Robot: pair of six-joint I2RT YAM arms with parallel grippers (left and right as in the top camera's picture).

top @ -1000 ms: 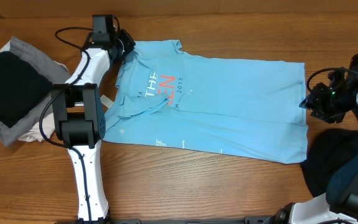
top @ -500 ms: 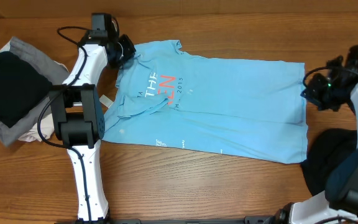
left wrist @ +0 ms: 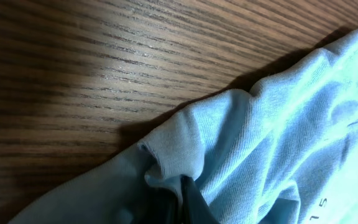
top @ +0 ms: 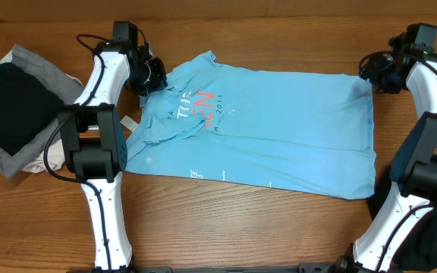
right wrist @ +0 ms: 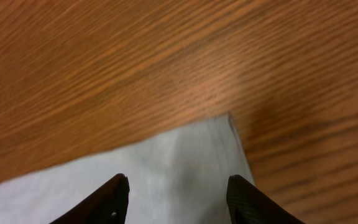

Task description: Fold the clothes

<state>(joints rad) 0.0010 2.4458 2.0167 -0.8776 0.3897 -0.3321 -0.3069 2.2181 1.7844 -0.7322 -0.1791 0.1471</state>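
Note:
The light blue T-shirt (top: pixel 279 129) needs its far edge folded over, so my right gripper will next grab it at its far corner opposite the collar end.
A light blue T-shirt (top: pixel 279 129) with white and red-orange lettering lies spread on the wooden table, collar end to the left. My left gripper (top: pixel 152 76) is at its top left edge, shut on a bunched fold of the blue cloth (left wrist: pixel 229 143). My right gripper (top: pixel 374 76) is open over the shirt's top right corner (right wrist: pixel 185 162), fingers on either side of it, holding nothing. A plain black garment (top: pixel 423 220) lies at the lower right, partly hidden by the right arm.
A pile of black, grey and white clothes (top: pixel 14 110) lies at the left edge. A small white tag (top: pixel 131 121) lies beside the left arm. Bare wood runs along the front (top: pixel 241 227). Both arm bases stand at the front edge.
My right gripper has moved from beside the shirt's right edge up to its top right corner. My left gripper has shifted slightly down-right with the cloth, bunching the collar area.

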